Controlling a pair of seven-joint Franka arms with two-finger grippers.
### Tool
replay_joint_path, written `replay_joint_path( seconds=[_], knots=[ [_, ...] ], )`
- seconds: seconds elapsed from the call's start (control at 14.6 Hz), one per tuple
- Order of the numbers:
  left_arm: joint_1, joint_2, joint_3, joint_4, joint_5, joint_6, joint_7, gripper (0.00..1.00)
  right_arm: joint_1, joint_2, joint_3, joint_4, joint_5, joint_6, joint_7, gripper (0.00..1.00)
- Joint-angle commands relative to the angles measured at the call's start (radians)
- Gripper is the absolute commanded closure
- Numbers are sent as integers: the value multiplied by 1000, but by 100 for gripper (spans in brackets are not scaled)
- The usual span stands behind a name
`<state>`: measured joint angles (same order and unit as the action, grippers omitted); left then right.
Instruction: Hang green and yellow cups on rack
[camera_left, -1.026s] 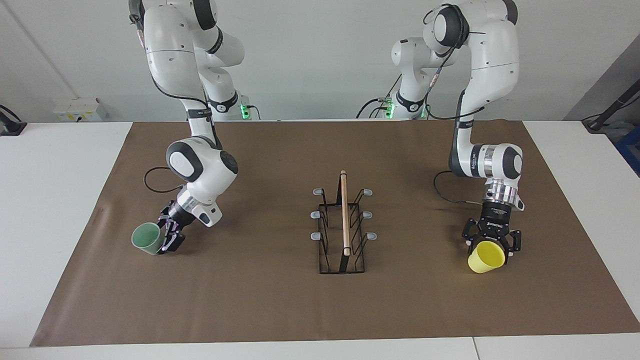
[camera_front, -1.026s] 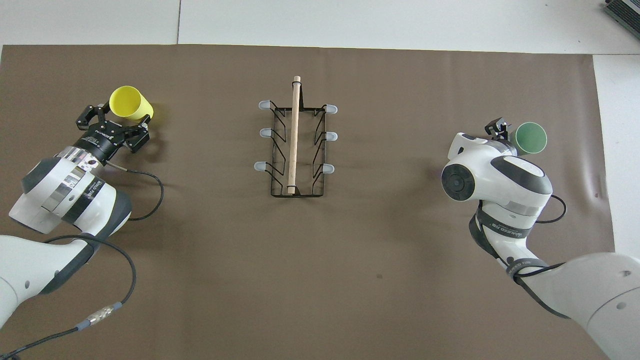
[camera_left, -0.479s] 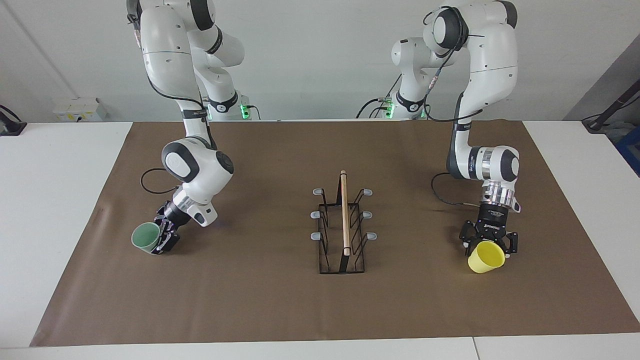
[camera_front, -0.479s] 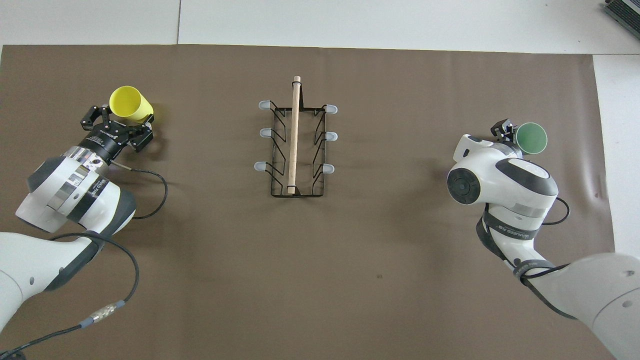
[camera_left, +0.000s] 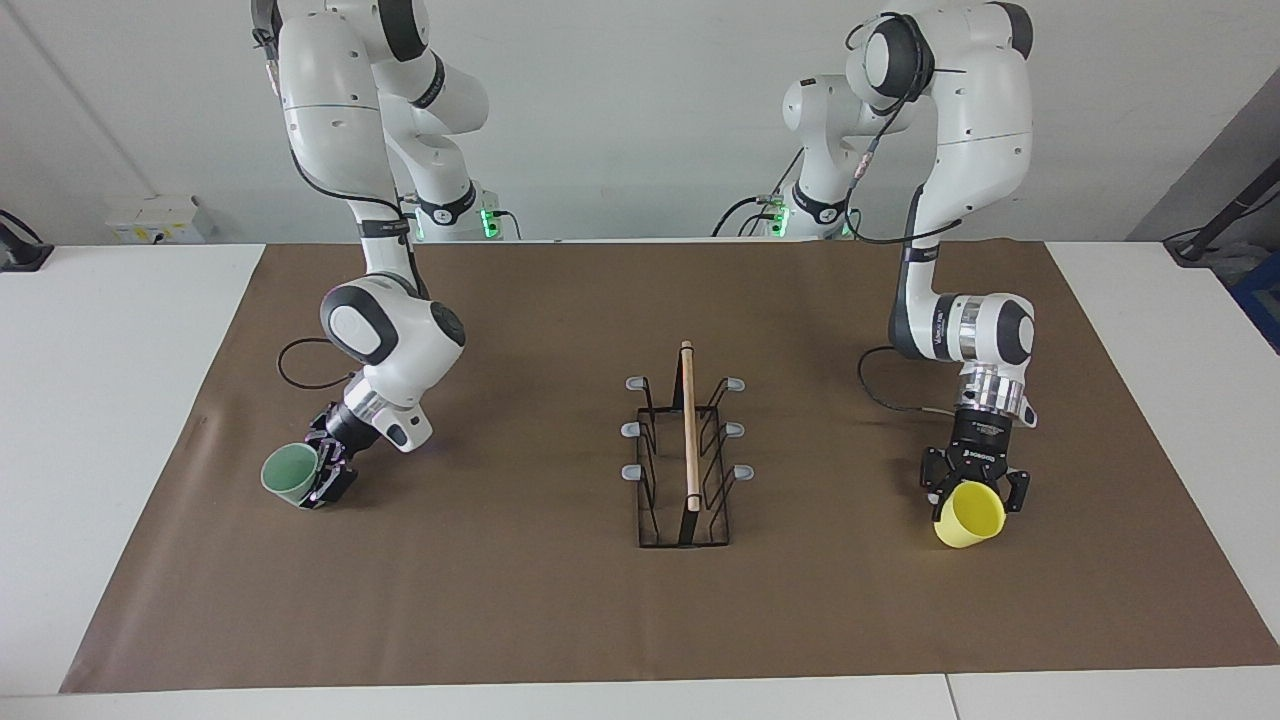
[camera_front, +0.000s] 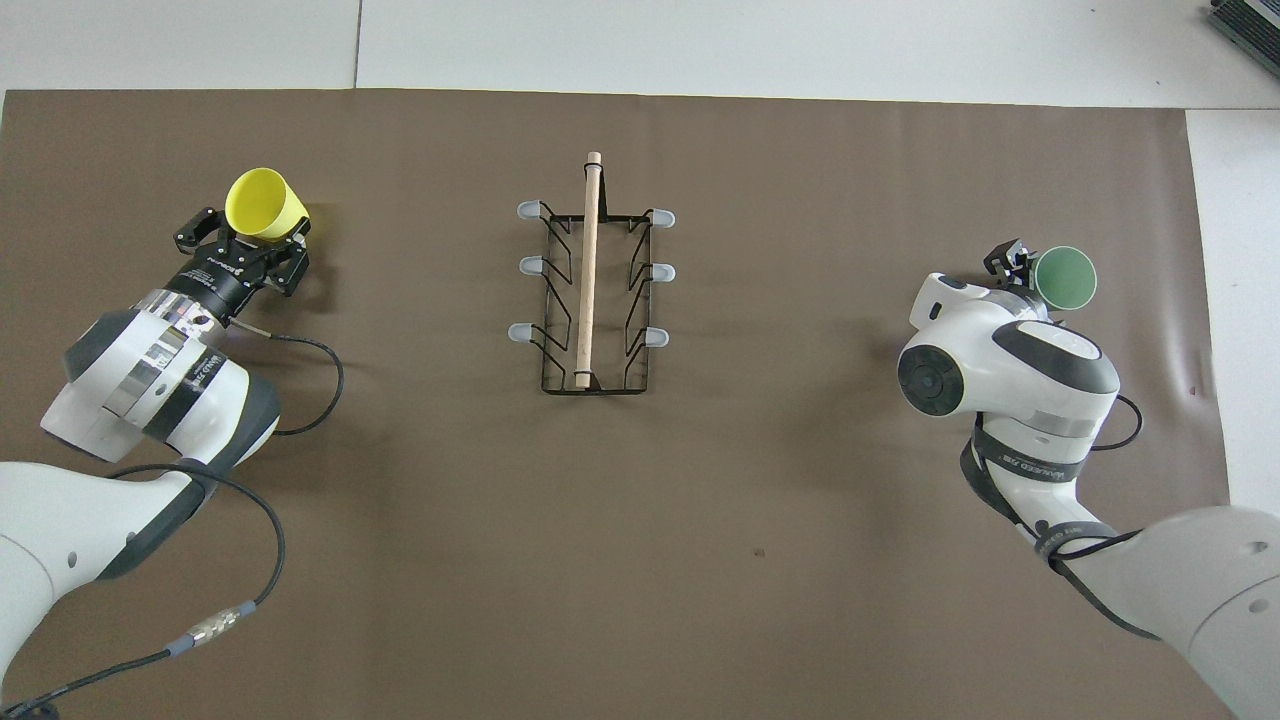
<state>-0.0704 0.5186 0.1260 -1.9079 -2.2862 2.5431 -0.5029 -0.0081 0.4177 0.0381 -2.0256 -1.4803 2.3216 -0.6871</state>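
My right gripper should close now, because its fingers are beside the green cup's side (camera_front: 1064, 278) in the overhead view. Closing now would catch the green cup.
The yellow cup (camera_left: 968, 517) (camera_front: 262, 204) lies tilted on the brown mat toward the left arm's end, its mouth turned away from the robots. My left gripper (camera_left: 972, 498) (camera_front: 255, 226) comes down from above and is shut on it. The green cup (camera_left: 290, 475) (camera_front: 1064, 277) lies tilted toward the right arm's end. My right gripper (camera_left: 325, 478) (camera_front: 1015, 262) is low at its side, open, with its fingers at the cup's wall. The rack (camera_left: 688, 430) (camera_front: 588, 280) stands in the middle of the mat between the two cups, with nothing on its prongs.
The brown mat (camera_left: 520, 600) covers most of the white table (camera_left: 100, 400). Each wrist trails a black cable (camera_left: 890, 395) (camera_left: 295, 360) across the mat. A grey box (camera_left: 160, 218) sits by the wall at the right arm's end.
My left gripper's jaws have closed in onto the yellow cup. My right arm has eased a little lower and closer against the green cup, which has shifted slightly.
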Motion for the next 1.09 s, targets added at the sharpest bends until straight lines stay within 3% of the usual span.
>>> replay_joint_path(
  seconds=[0.0, 0.07, 0.14, 0.21, 0.34, 0.82, 0.96, 1.03],
  knots=[
    [-37, 37, 12, 52, -26, 46, 18, 100, -30, 1, 6, -13, -70, 35, 31, 0],
    [-28, 37, 15, 56, -13, 36, 27, 100, -36, 3, 6, -12, -80, 50, 31, 13],
    [-7, 37, 15, 69, 41, 28, 36, 100, -30, 7, 6, -12, -103, 38, 31, 81],
    [9, 35, 14, 107, 121, 32, 32, 100, -30, 10, 6, -12, -116, 36, 31, 100],
    [41, 17, 21, 127, 267, 43, 7, 100, -29, 10, 6, -10, -121, 36, 29, 100],
    [-2, -71, 26, 110, 825, 48, -43, 100, -13, -25, 12, -5, -89, 21, -20, 100],
    [17, -80, 36, 136, 1053, -88, -116, 100, -13, -49, 28, -5, 18, 21, -38, 100],
    [11, -78, 75, 203, 1211, -180, -200, 100, -13, -54, 31, -4, 53, 21, -43, 100]
  ],
)
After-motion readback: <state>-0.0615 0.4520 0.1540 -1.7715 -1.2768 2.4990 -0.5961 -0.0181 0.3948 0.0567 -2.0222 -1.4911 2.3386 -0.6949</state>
